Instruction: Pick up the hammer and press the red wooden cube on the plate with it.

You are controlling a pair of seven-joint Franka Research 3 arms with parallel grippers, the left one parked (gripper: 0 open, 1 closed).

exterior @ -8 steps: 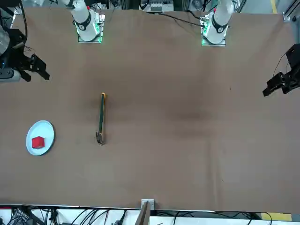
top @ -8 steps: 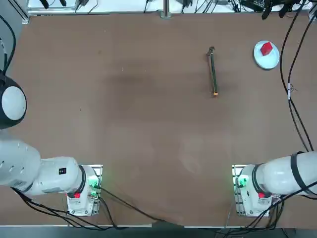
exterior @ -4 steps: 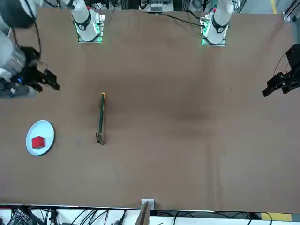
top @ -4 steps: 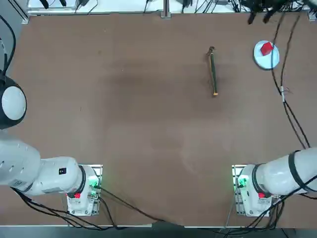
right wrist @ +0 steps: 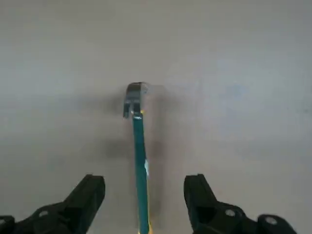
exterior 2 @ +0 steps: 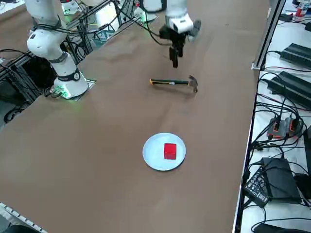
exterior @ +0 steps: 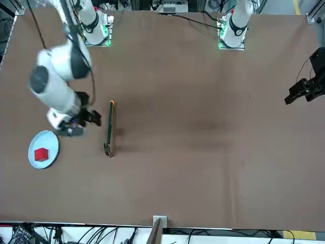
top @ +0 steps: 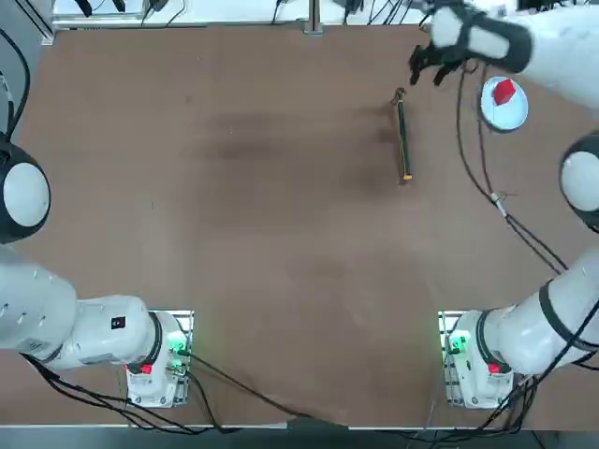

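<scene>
My right gripper grips the handle just below the head [exterior: 108, 138] next, since the long hammer has its metal head [exterior: 107, 150] all at one end.
The hammer [top: 402, 136] lies flat on the brown table with its small dark head [top: 400, 95] toward the far edge and its orange tip [top: 406, 176] toward the robot. My right gripper [top: 426, 64] hovers open above the table near the hammer, touching nothing. In the wrist view the green handle [right wrist: 139, 146] runs between the two spread fingers [right wrist: 88, 194] of the gripper [right wrist: 144, 184], well below them. The red wooden cube [top: 504, 91] sits on the plate [top: 505, 114] to the hammer's right. From the side, the gripper [exterior 2: 175, 59] hangs beyond the hammer [exterior 2: 172, 82], and the cube [exterior 2: 169, 150] rests on the plate [exterior 2: 153, 156].
A black cable [top: 487, 182] trails from the right arm over the table's right part. A metal post [top: 314, 26] stands at the far edge. Power strips and cables [exterior 2: 286, 87] lie off the table beside the plate side.
The right arm has swung in from the table's right edge past the plate toward the hammer. Its gripper stays open. Hammer, cube and plate have not moved.
</scene>
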